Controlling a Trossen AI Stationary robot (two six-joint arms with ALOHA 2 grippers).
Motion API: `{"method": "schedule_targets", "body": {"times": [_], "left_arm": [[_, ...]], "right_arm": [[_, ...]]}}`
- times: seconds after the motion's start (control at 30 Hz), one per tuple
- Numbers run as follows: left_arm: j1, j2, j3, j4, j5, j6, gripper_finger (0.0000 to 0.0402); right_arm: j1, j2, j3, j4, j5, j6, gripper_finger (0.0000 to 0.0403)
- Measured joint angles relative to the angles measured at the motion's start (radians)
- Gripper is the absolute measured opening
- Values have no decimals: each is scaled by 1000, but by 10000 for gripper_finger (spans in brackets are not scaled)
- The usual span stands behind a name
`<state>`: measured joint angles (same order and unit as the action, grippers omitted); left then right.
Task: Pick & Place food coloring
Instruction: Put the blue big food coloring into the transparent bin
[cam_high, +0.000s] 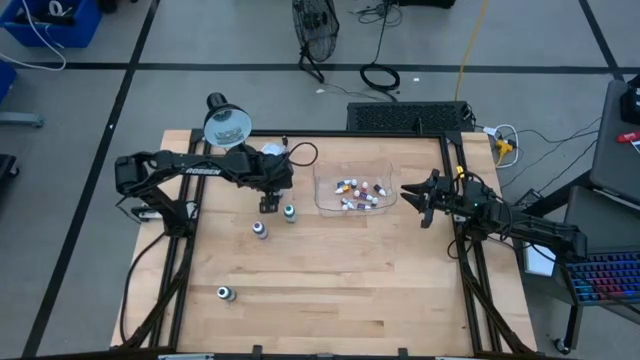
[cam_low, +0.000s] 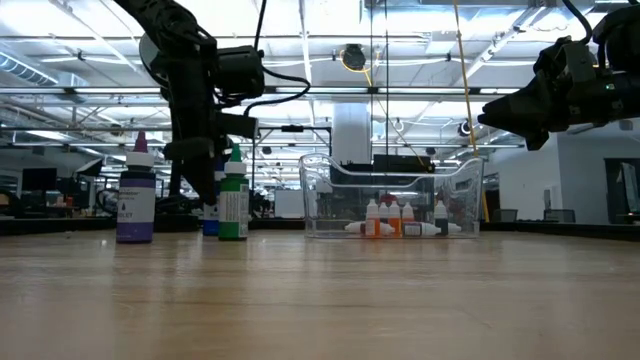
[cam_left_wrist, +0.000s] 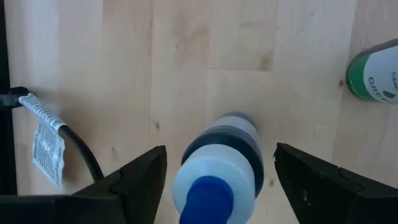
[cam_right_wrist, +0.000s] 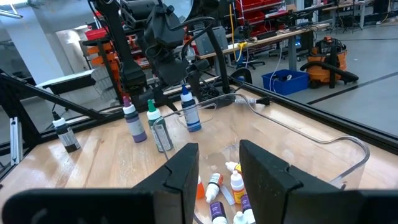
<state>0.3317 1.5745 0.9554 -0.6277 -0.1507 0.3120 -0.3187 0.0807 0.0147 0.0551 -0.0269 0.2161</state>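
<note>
The bottle has the fingers of my left gripper on either side of the dark body under the white collar. My left gripper needs to close, as it would hold the bottle now.
Several tiny coloured food coloring bottles (cam_high: 358, 192) with white caps lie and stand in a clear plastic tray (cam_high: 328, 200). Larger bottles stand upright on the table: a blue-capped one (cam_left_wrist: 217, 171), a green one (cam_high: 290, 212), a purple one (cam_high: 260, 229) and a black-capped one (cam_high: 225, 293). My left gripper (cam_left_wrist: 221, 177) is open, pointing down over the blue-capped bottle (cam_right_wrist: 189, 112), with one finger on either side of it and a gap to each. My right gripper (cam_right_wrist: 219, 165) is partly open and hovers just right of the tray's right end (cam_low: 470, 190), pointing nearly sideways.
A desk lamp (cam_high: 227, 122) stands at the table's far left, with a black cable (cam_left_wrist: 81, 149) on the wood near the left gripper. The green bottle (cam_left_wrist: 373, 71) stands close beside the blue-capped one. Mostly bare wood fills the table's near half (cam_high: 350, 290).
</note>
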Motion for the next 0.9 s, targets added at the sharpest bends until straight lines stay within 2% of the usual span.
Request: {"method": "schedule_targets", "body": {"times": [0.1, 0.33, 0.4, 0.53, 0.63, 0.8, 0.9], "left_arm": [[0, 0, 0, 0, 0, 0, 269], [0, -1, 0, 3, 30, -7, 156], [0, -1, 0, 5, 40, -7, 138], [-4, -1, 2, 0, 31, -20, 137], [-19, -3, 41, -61, -16, -36, 137], [-73, -12, 210, -184, -97, -54, 137], [-109, -11, 351, -256, -200, -63, 136]], "right_arm": [[0, 0, 0, 0, 0, 0, 105], [0, 0, 0, 0, 0, 0, 105], [0, 0, 0, 0, 0, 0, 105], [0, 0, 0, 0, 0, 0, 105], [0, 0, 0, 0, 0, 0, 105], [0, 0, 0, 0, 0, 0, 105], [0, 0, 0, 0, 0, 0, 105]]}}
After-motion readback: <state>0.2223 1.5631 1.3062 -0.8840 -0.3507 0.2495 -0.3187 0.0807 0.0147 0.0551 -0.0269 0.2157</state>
